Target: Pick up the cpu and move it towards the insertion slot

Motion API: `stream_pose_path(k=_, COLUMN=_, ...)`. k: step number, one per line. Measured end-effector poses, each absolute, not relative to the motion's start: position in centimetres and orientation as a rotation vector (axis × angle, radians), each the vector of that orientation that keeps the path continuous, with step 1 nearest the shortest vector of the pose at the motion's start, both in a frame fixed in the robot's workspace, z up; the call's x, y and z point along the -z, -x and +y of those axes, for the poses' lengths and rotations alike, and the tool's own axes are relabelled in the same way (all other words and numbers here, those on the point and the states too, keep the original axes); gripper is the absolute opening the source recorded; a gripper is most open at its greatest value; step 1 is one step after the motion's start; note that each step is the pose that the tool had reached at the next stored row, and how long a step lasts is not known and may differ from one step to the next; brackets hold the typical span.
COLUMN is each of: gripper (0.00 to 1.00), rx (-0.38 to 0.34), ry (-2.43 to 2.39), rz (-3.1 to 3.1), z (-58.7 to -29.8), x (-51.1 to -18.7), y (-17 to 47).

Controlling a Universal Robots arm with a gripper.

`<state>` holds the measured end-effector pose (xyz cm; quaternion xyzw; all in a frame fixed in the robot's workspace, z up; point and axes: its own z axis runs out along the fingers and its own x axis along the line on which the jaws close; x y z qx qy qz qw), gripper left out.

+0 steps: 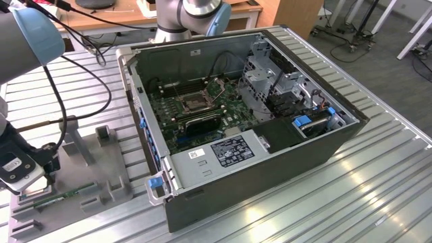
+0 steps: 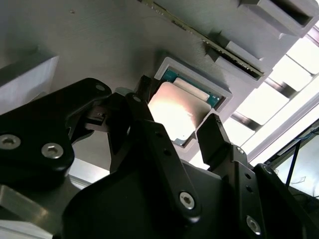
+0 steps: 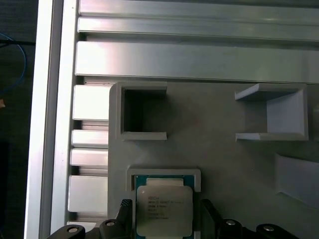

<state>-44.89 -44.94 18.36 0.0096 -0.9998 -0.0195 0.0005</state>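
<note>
The nest's raised side wraps around the end and corners of the cpu, so I should next pick it up by its open side edges with my gripper.
The cpu (image 3: 163,206) is a flat square chip with a silvery top, lying in a shallow grey nest (image 3: 164,174) on the grey fixture plate. In both wrist views my gripper (image 3: 165,215) hangs open just above it. One black finger (image 2: 135,107) stands at one side of the cpu (image 2: 175,112) and the other finger (image 2: 214,133) at the opposite side, neither pressed against it. In the exterior view the gripper (image 1: 27,185) is low at the exterior view's left, over the fixture plate (image 1: 101,167). The insertion slot (image 1: 196,104) sits on the motherboard inside the open computer case.
The case's walls (image 1: 270,167) rise around the motherboard, with a drive cage (image 1: 266,76) and a power supply (image 1: 223,152) beside the socket. A green memory stick (image 1: 64,195) lies on the fixture plate near the gripper. Grey holders (image 3: 142,112) stand on the plate. Black cables (image 1: 81,76) trail from the arm.
</note>
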Motion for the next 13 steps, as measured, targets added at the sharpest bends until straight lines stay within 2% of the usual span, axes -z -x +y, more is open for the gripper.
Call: stream_pose_path(k=13, gripper=0.65, rx=0.064, ry=-0.03, rz=-3.14, z=-44.89, x=-18.08, y=45.01)
